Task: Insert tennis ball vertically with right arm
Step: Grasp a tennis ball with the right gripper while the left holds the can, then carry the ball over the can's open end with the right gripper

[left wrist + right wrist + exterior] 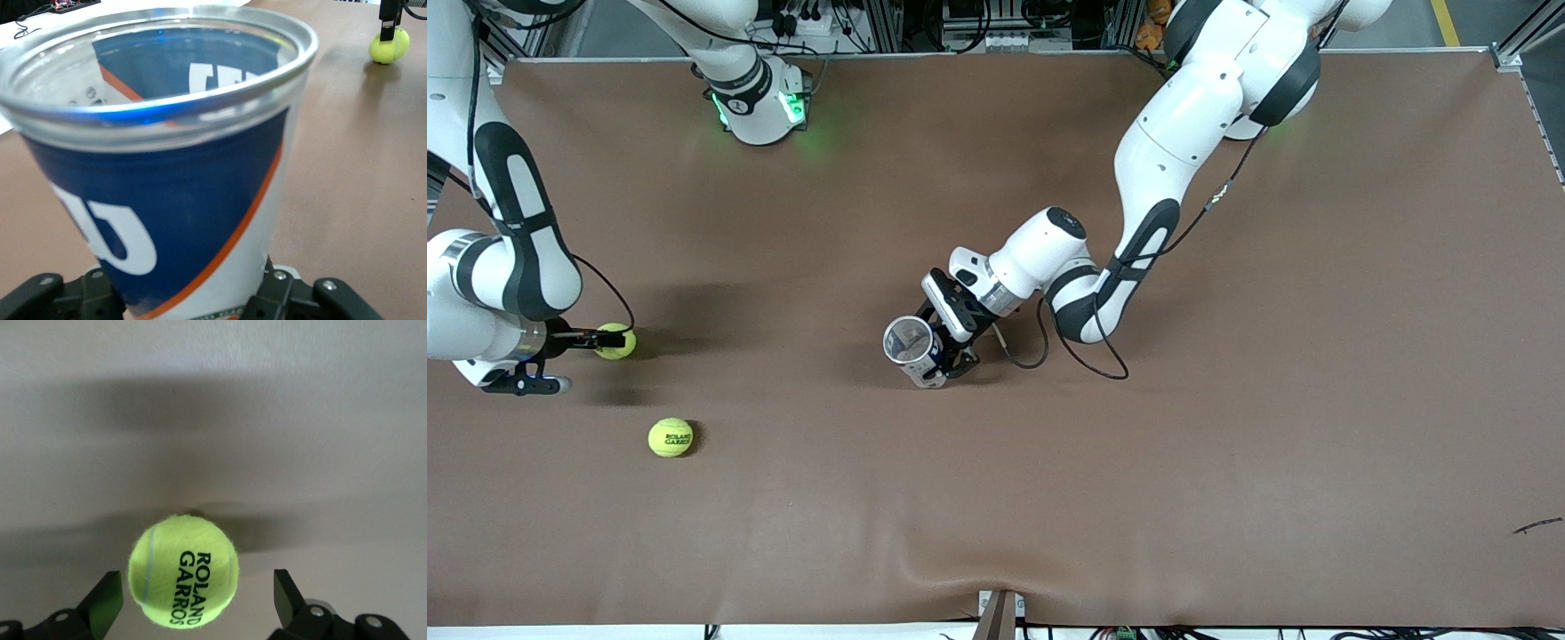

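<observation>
I will grab the tennis ball next with my right gripper by the sides (620,353) beside its lettering. Then the ball can go into the clear can (910,345).
A yellow-green tennis ball (616,341) marked ROLAND GARROS (184,579) rests on the brown table at the right arm's end. My right gripper (601,340) is low at the table and open. The ball sits between its fingers (107,600) with a gap on each side. It also shows far off in the left wrist view (389,45). My left gripper (945,354) is shut on a clear tennis ball can (910,345) with a blue, white and orange label (173,200), at mid table. The can is tilted and its open mouth (160,60) is empty.
A second tennis ball (671,437) lies loose on the table, nearer to the front camera than the first. The right arm's base (760,102) stands at the table's back edge. A cable (1089,356) hangs from the left arm onto the table.
</observation>
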Motion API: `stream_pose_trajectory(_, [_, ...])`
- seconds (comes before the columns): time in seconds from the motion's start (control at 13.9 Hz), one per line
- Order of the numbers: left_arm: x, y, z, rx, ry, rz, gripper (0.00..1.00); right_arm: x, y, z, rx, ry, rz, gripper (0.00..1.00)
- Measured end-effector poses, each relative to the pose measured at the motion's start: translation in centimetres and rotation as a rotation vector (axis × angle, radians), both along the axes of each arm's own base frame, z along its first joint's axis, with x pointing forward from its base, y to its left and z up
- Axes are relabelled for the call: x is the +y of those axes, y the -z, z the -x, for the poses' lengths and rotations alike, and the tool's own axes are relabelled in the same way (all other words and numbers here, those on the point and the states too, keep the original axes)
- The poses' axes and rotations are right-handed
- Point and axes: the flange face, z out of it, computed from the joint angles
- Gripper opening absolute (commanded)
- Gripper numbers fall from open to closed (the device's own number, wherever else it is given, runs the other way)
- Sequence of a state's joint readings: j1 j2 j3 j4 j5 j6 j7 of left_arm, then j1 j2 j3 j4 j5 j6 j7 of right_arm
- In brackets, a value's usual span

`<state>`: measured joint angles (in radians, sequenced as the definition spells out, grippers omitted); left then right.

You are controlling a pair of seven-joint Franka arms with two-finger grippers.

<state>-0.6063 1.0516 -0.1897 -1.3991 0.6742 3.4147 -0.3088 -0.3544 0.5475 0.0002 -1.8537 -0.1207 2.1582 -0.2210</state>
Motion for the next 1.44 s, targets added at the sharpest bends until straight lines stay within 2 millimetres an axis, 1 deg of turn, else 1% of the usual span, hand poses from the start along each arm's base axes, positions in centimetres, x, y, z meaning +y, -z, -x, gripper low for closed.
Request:
stream_pose_trajectory(0.14, [0.0, 0.2, 0.1, 0.002, 0.001, -0.002, 0.66, -0.3, 1.2, 0.4, 0.018, 0.013, -0.005, 1.00])
stream_pose_trajectory(0.29, [0.0, 0.2, 0.1, 0.002, 0.001, -0.001, 0.66, -0.3, 1.8, 0.6, 0.025, 0.029, -0.015, 1.00])
stream_pose_trajectory(0.43, [0.0, 0.2, 0.1, 0.002, 0.001, -0.001, 0.66, -0.2, 2.1, 0.6, 0.023, 0.050, -0.033, 0.68])
stream_pose_trajectory(0.5, [0.0, 0.2, 0.1, 0.001, 0.003, -0.001, 0.66, -0.2, 2.1, 0.6, 0.023, 0.053, -0.035, 0.56])
stream_pose_trajectory(0.65, [0.0, 0.2, 0.2, -0.005, 0.011, -0.004, 0.66, -0.3, 2.0, 0.5, 0.018, 0.055, -0.036, 0.42])
stream_pose_trajectory(0.79, [0.0, 0.2, 0.3, -0.006, 0.013, -0.002, 0.66, -0.3, 1.4, -0.1, -0.001, 0.042, -0.035, 0.39])
stream_pose_trajectory(0.93, [-0.1, 0.2, 0.3, -0.008, 0.015, -0.001, 0.66, -0.4, 0.2, -1.2, -0.029, 0.007, -0.036, 0.39])
stream_pose_trajectory(1.0, [-0.1, 0.2, 0.3, -0.008, 0.016, 0.000, 0.66, -0.2, -0.7, -1.8, -0.033, -0.007, -0.039, 0.39])
stream_pose_trajectory(1.08, [-0.1, 0.2, 0.4, -0.008, 0.016, 0.000, 0.66, 0.3, -2.0, -2.4, -0.022, -0.017, -0.047, 0.39])
stream_pose_trajectory(1.15, [-0.1, 0.2, 0.4, -0.008, 0.016, 0.000, 0.66, 1.3, -3.8, -3.0, 0.001, -0.025, -0.068, 0.39])
stream_pose_trajectory(1.29, [-0.1, 0.1, 0.4, -0.009, 0.018, 0.004, 0.66, 4.6, -8.6, -4.2, 0.045, -0.010, -0.145, 0.39])
stream_pose_trajectory(1.36, [-0.1, 0.1, 0.4, -0.010, 0.018, 0.005, 0.66, 6.4, -11.1, -4.8, 0.056, 0.002, -0.194, 0.39])
stream_pose_trajectory(1.44, [-0.1, 0.1, 0.4, -0.010, 0.019, 0.007, 0.66, 8.4, -13.2, -5.3, 0.061, 0.018, -0.238, 0.39])
